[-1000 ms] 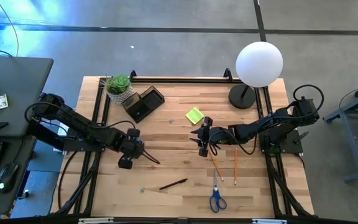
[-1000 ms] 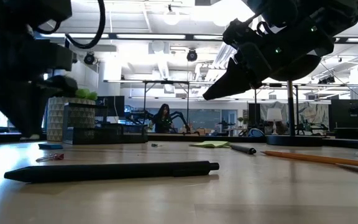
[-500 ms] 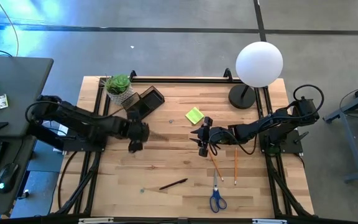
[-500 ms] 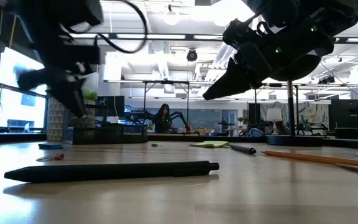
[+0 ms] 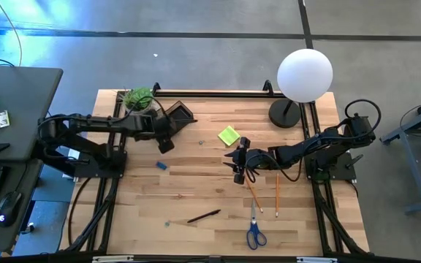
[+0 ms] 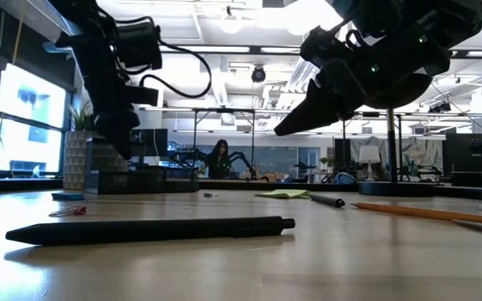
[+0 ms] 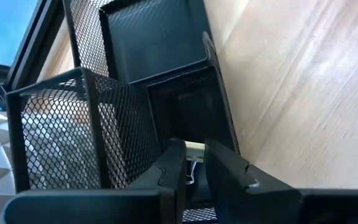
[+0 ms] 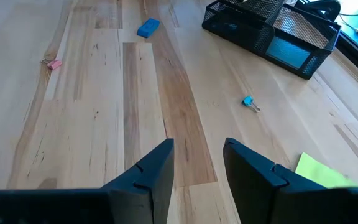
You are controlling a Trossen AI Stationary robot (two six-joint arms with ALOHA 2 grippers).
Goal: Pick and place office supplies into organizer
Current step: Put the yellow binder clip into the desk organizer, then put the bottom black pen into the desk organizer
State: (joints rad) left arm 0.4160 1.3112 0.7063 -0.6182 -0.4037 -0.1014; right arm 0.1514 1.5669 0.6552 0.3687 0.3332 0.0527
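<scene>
My left gripper holds the small clip [image 7: 194, 155] inside the rim of the organizer's open section. It should open now, and the clip would rest in the organizer.
The dark mesh organizer [image 5: 174, 117] stands at the table's far left, by the potted plant. My left gripper [image 5: 165, 145] hangs over its near end [image 7: 166, 68], nearly shut on a small wiry clip-like piece [image 7: 191, 171]. My right gripper [image 5: 238, 162] hovers open over the table's middle, with nothing between its fingers [image 8: 197, 168]. On the wood lie a yellow-green sticky pad [image 5: 229, 135], two pencils [image 5: 254, 196], scissors [image 5: 255, 232], a dark pen [image 5: 204, 215] and a blue eraser [image 5: 161, 165]. My left gripper pinches a small pale piece with wire loops [image 7: 192, 163] between its two fingertips. The fingers slant down from above. The piece is lifted clear, above the organizer's open compartment; its own fingers hide most of it.
A white globe lamp [image 5: 305, 73] on a black base [image 5: 285, 113] stands far right, a potted plant [image 5: 139, 98] far left. A tiny blue clip [image 8: 247, 101] and a pink one [image 8: 53, 63] lie loose. Bare wood spreads between the two arms.
My left gripper has swung from the table's left middle toward the far edge, rising a little and rolling, and now hangs over the organizer. Its arm no longer covers the blue eraser.
</scene>
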